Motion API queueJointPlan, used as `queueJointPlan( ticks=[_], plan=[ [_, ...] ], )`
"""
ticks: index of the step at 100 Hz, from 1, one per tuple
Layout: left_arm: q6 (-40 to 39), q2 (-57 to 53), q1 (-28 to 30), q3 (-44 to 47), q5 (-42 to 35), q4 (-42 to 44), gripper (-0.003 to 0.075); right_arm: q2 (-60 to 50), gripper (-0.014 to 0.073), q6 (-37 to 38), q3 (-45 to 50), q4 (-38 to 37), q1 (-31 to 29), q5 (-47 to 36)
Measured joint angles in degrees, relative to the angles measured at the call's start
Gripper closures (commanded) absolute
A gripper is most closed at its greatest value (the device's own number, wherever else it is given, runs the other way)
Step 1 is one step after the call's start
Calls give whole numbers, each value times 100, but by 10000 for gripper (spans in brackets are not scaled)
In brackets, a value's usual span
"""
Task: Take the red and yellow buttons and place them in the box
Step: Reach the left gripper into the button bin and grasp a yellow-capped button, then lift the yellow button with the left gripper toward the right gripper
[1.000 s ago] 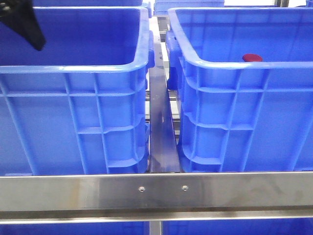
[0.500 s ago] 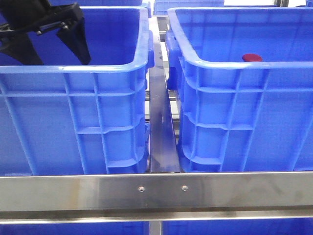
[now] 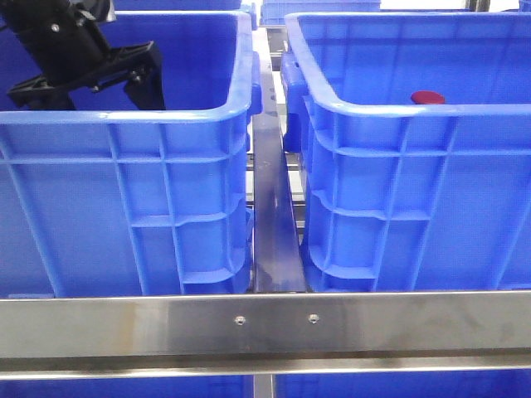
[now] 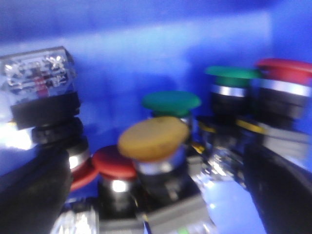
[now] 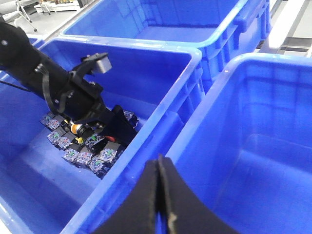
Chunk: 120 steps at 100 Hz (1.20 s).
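My left gripper should close on the button now. My fingers are beside the yellow button's black body (image 4: pixel 163 183), so they would catch it.
My left gripper (image 3: pixel 98 89) is open and reaches down inside the left blue crate (image 3: pixel 124 124). In the left wrist view its fingers (image 4: pixel 31 195) stand apart on either side of a cluster of push buttons. A yellow button (image 4: pixel 153 138) and a red button (image 4: pixel 114 162) lie between them, not gripped. A second red button (image 4: pixel 285 70) sits further right. The box (image 3: pixel 415 116) on the right holds one red button (image 3: pixel 428 98). My right gripper (image 5: pixel 160 168) is shut and empty, hovering over the rims where the two crates (image 5: pixel 161 122) meet.
Green buttons (image 4: pixel 171 101) and a clear contact block (image 4: pixel 39 78) stand among the cluster. The button pile (image 5: pixel 87 146) lies on the left crate's floor beside my left arm (image 5: pixel 58 83). A steel rail (image 3: pixel 265 323) crosses the front. More blue crates (image 5: pixel 170 24) stand behind.
My left gripper has moved right and down into the left crate, from the view's top left corner. The red button in the right box has not moved.
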Motion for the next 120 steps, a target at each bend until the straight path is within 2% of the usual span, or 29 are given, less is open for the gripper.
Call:
queueJointPlan(
  ticks=[13, 24, 53, 63, 103, 120],
  plan=[
    [-14, 30, 0, -8, -60, 0, 52, 0, 652, 0, 0, 0, 0, 0],
    [-14, 39, 0, -8, -134, 0, 107, 0, 652, 0, 0, 0, 0, 0],
    [-14, 41, 0, -8, -148, 0, 444, 0, 652, 4, 0, 0, 0, 0],
    [-18, 41, 0, -8, -90, 0, 519, 0, 652, 4, 0, 0, 0, 0],
    [-28, 41, 0, -8, -4, -99, 537, 0, 652, -7, 0, 0, 0, 0],
    [-32, 41, 0, -8, -4, -106, 596, 0, 652, -7, 0, 0, 0, 0]
  ],
)
